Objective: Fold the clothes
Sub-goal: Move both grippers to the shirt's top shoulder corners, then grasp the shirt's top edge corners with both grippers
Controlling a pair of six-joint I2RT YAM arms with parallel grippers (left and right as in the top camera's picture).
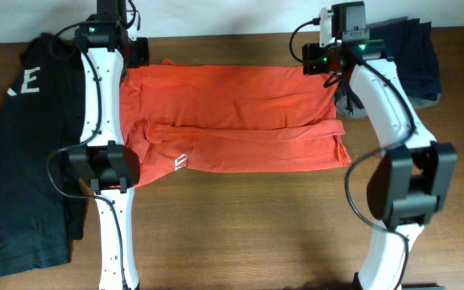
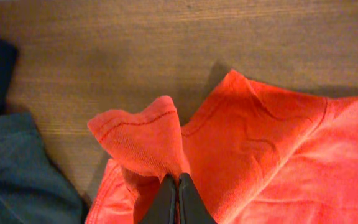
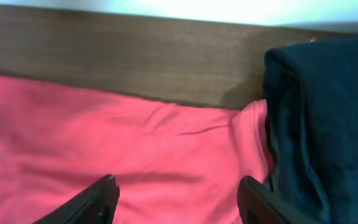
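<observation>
To fold the far edge of the T-shirt over with both grippers, my right gripper should next take hold of the orange-red T-shirt (image 1: 240, 113) by its far corner (image 1: 327, 77) beside the navy garment.
The orange-red T-shirt (image 1: 240, 113) lies flat across the middle of the table. Its near edge is folded up, and a small white logo (image 1: 180, 163) shows at the lower left. My left gripper (image 1: 134, 58) is at the shirt's far left corner. In the left wrist view its fingers (image 2: 178, 182) are shut on a raised fold of the orange fabric (image 2: 145, 140). My right gripper (image 1: 321, 60) is over the shirt's far right corner. In the right wrist view its fingers (image 3: 176, 186) are open above the shirt (image 3: 104, 137), holding nothing. The "2013 SOCCER" lettering is hidden.
A black garment with white lettering (image 1: 14, 161) lies at the left, close to the shirt's side; it also shows in the left wrist view (image 2: 17, 180). A folded navy garment (image 1: 413, 64) sits at the far right, close beside my right gripper (image 3: 322, 124). Bare wood lies in front.
</observation>
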